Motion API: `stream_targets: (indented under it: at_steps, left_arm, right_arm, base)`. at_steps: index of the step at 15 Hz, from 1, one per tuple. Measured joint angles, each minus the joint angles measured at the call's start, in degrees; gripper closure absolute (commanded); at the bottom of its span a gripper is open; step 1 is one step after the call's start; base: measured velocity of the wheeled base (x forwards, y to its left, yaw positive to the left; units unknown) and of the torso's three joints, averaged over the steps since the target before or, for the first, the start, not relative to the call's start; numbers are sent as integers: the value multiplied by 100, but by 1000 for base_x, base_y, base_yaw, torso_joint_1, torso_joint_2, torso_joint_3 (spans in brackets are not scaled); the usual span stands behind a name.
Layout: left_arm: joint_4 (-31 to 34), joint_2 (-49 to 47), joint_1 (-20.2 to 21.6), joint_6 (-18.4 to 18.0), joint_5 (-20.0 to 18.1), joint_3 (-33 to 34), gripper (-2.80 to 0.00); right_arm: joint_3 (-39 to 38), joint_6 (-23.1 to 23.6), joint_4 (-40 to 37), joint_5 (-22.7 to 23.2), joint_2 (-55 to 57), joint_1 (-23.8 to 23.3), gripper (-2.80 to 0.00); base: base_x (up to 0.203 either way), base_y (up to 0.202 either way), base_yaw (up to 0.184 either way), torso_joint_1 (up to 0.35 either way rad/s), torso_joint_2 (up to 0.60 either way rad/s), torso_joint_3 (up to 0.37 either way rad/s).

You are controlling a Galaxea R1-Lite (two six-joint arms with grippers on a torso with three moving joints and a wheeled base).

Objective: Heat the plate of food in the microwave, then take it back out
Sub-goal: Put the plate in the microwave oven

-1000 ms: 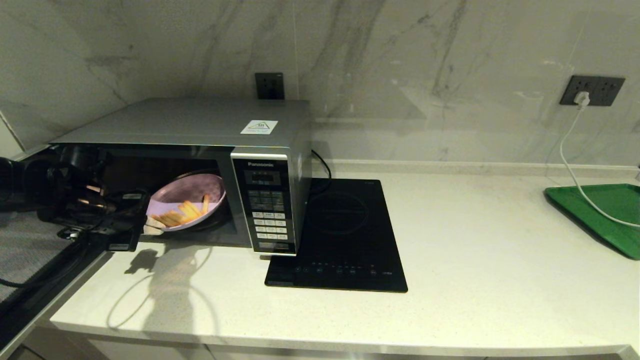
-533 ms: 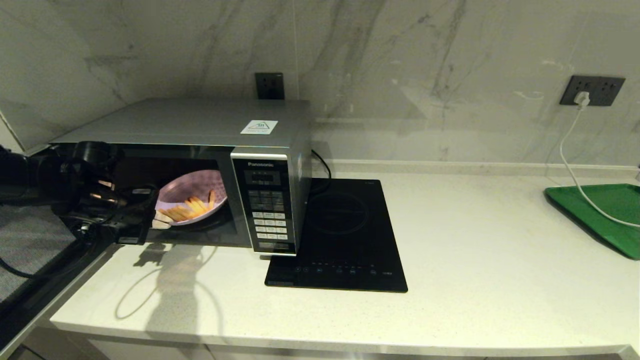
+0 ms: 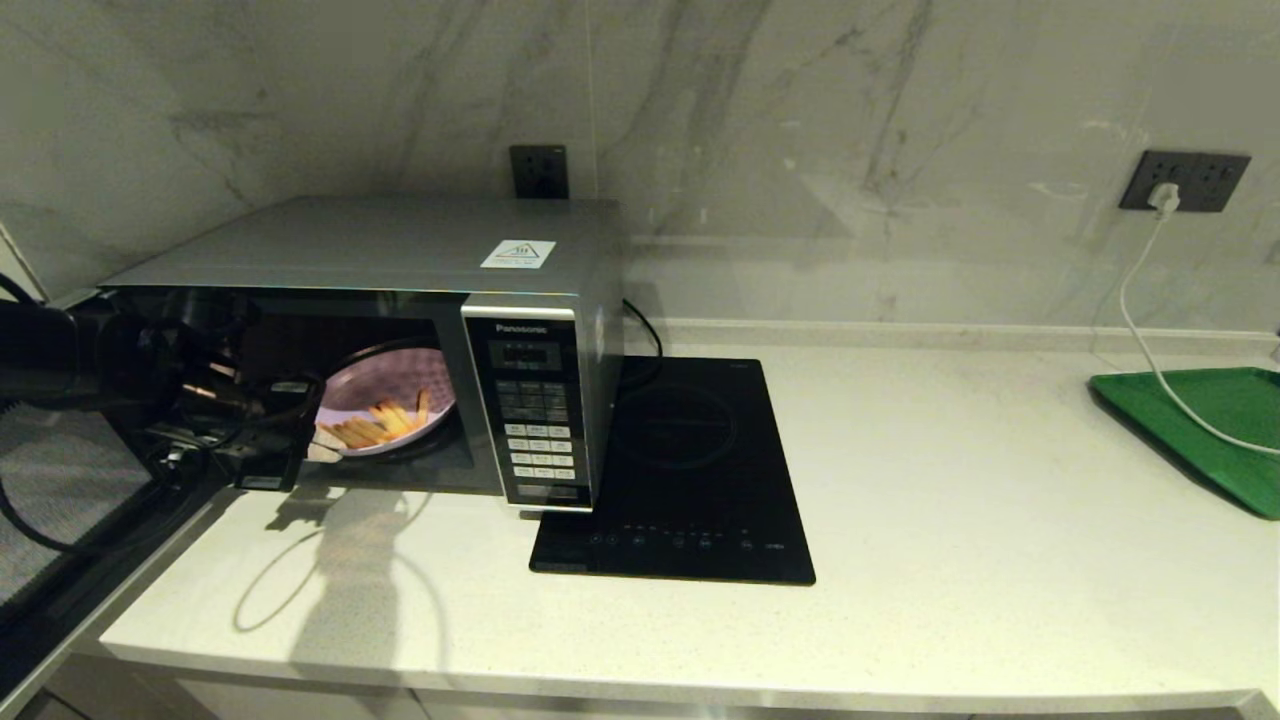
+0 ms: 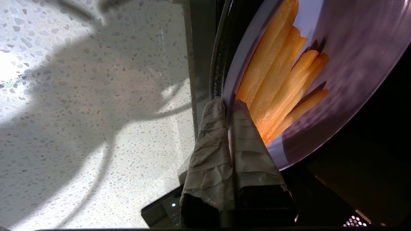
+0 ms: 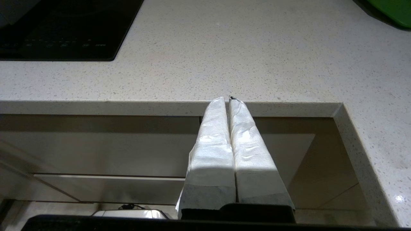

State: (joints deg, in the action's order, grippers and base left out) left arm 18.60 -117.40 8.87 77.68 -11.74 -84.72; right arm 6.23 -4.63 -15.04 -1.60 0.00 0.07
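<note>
The lilac plate's near rim sits inside the black turntable's front edge, low inside the microwave, so it is time to open my left gripper now.
The silver Panasonic microwave point(image 3: 400, 250) stands at the left of the counter with its door swung open. Inside its cavity sits the lilac plate of food point(image 3: 385, 400), holding several orange-yellow fries point(image 4: 282, 73). My left gripper point(image 3: 322, 448) reaches in from the left and is shut on the plate's near rim point(image 4: 228, 96), one taped finger point(image 4: 208, 154) outside the rim and one inside. My right gripper point(image 5: 227, 99) hangs shut and empty below the counter's front edge; it does not show in the head view.
A flat black induction hob point(image 3: 680, 470) lies right of the microwave. A green tray point(image 3: 1200, 420) sits at the far right, crossed by a white cable point(image 3: 1150, 330) from a wall socket. The open microwave door point(image 3: 60, 500) juts out at the left.
My left gripper has carried the plate rightward and deeper into the microwave cavity, and the plate sits lower and flatter now. The right arm has stayed still.
</note>
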Motion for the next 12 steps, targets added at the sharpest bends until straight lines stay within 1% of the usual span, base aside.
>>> stream_targets:
  at_steps: [1, 7, 11, 12]
  left_arm:
    - [7, 0, -4, -25, -4, 5, -280]
    - [-24, 198, -11, -48, -16, 7, -280]
    - [-27, 753, -12, -55, -82, 61, -280]
    - [7, 947, -11, -115, -88, 148, -280]
  right_arm:
    - [0, 0, 0, -2, 0, 0, 0]
    - [0, -1, 0, 4, 0, 2, 0]
    - [0, 0, 2, 2, 0, 0, 0]
    - [0, 0, 0, 1, 0, 0, 0]
  base:
    - [0, 0, 0, 0, 0, 0]
    - [0, 0, 0, 0, 0, 0]
    - [0, 0, 0, 0, 0, 0]
    - [0, 0, 0, 0, 0, 0]
